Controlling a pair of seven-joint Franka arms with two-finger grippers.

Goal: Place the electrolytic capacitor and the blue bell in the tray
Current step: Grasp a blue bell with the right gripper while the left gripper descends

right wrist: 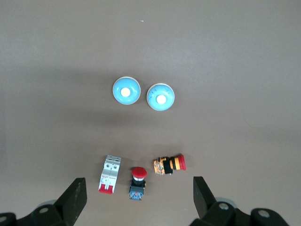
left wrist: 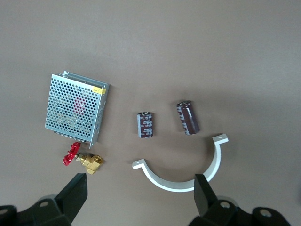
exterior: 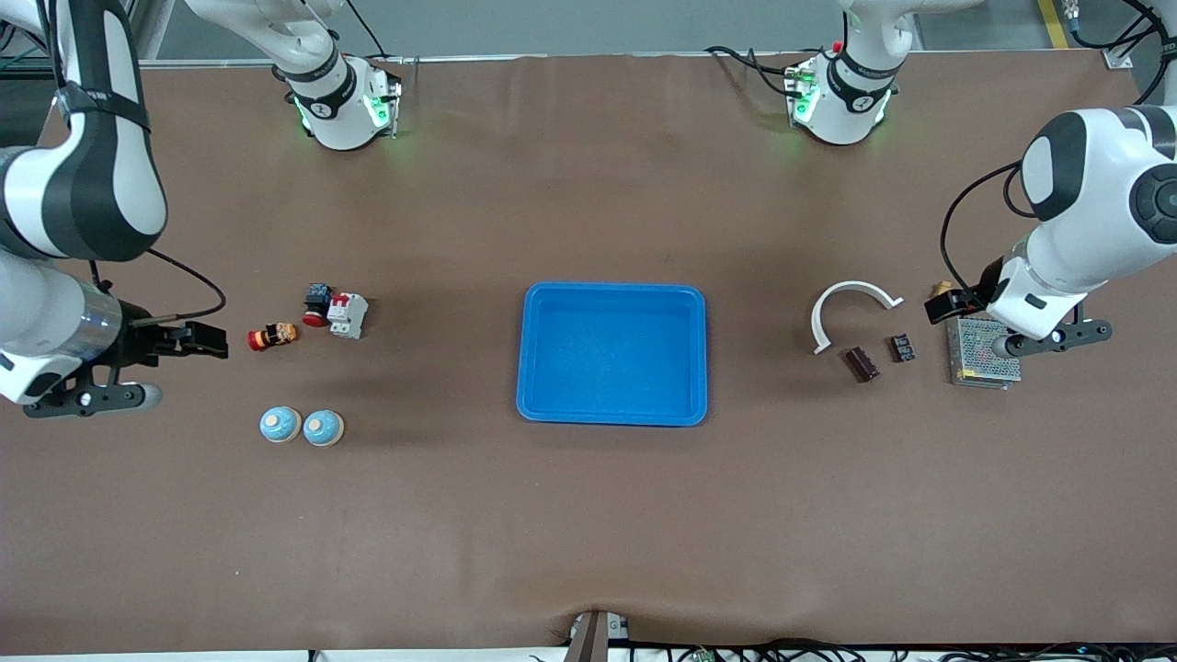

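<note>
I will next grab the smaller electrolytic capacitor by its printed cylindrical body with my left gripper, to put it in the bright blue tray (exterior: 607, 291).
The bright blue tray (exterior: 607, 291) lies empty at the table's middle. Two blue bells (exterior: 280, 425) (exterior: 323, 428) sit side by side toward the right arm's end; they also show in the right wrist view (right wrist: 126, 91) (right wrist: 161, 97). Two dark brown electrolytic capacitors (exterior: 862, 363) (exterior: 902, 348) lie toward the left arm's end, and show in the left wrist view (left wrist: 146, 125) (left wrist: 187, 117). My right gripper (exterior: 195, 338) (right wrist: 139, 200) is open and empty, up over the table beside the small buttons. My left gripper (exterior: 956, 303) (left wrist: 141, 197) is open and empty, over the brass valve.
A white curved bracket (exterior: 851, 308) (left wrist: 188, 181), a perforated metal power supply (exterior: 982, 354) (left wrist: 75, 108) and a brass valve with a red handle (left wrist: 84, 159) lie by the capacitors. A white circuit breaker (exterior: 348, 315) (right wrist: 110, 174), a red push button (right wrist: 138, 182) and an orange-red button (exterior: 272, 336) (right wrist: 169, 165) lie farther than the bells.
</note>
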